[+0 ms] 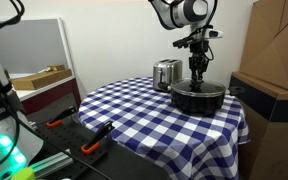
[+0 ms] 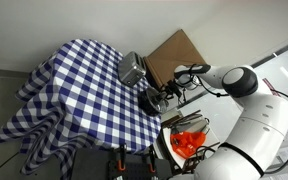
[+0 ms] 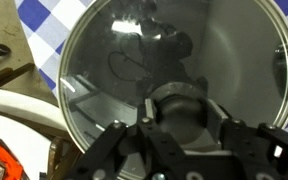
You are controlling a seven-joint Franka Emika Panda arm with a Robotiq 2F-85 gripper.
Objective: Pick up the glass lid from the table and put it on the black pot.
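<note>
My gripper opens now, since the glass lid's rim lies level over the black pot's opening, so the lid would stay on the black pot (image 1: 199, 98).
The glass lid (image 3: 154, 50) fills the wrist view, its rim lying level over the black pot (image 1: 199, 98), which stands on the checkered table (image 1: 154, 118) near its far edge. My gripper (image 3: 182, 106) points straight down, its two fingers pressed on either side of the lid's black centre knob. In both exterior views the gripper (image 1: 198, 74) (image 2: 164, 95) stands directly above the pot (image 2: 151, 101). The pot's inside shows grey through the lid and its reflections.
A silver toaster (image 1: 166, 73) (image 2: 131, 68) stands close beside the pot. A cardboard box (image 1: 279, 45) (image 2: 174, 55) stands just past the table's edge. A grey workbench with orange tools (image 1: 84, 138) is at the near side.
</note>
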